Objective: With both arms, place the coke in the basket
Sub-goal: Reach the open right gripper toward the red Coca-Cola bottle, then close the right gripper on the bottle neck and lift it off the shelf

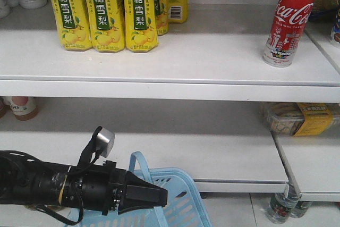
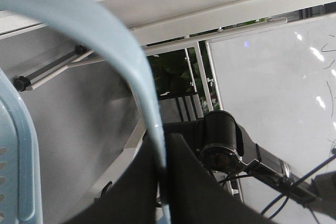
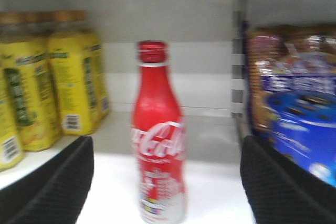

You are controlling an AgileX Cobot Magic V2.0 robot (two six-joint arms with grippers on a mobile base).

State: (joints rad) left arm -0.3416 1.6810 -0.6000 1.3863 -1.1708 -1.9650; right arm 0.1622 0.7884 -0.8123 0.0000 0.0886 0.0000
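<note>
Next, my right gripper picks up the coke bottle by its neck below the red cap to place the coke in the basket [image 1: 180, 200].
The coke [image 1: 287, 19], a slim red bottle with a whitish-silver lower part and a red cap, stands upright at the right end of the upper white shelf [image 1: 186, 62]. In the right wrist view the coke [image 3: 157, 140] stands ahead, centred between the two spread fingers [image 3: 58, 182] of my right gripper [image 3: 167, 182], which is open and apart from it. My left gripper [image 1: 159, 195], on the slim cabled arm at the lower left, is shut on the flat handle [image 1: 139, 163] of the light blue basket [image 1: 180, 200]. The handle [image 2: 105, 30] runs down between the closed jaws of my left gripper [image 2: 164, 145].
Several yellow pear-drink bottles [image 1: 101, 9] stand on the upper shelf left of the coke, also in the right wrist view [image 3: 52, 87]. Blue snack packs [image 3: 294, 98] sit right of the coke behind a shelf divider. A packaged food tray [image 1: 297, 118] lies on the lower shelf.
</note>
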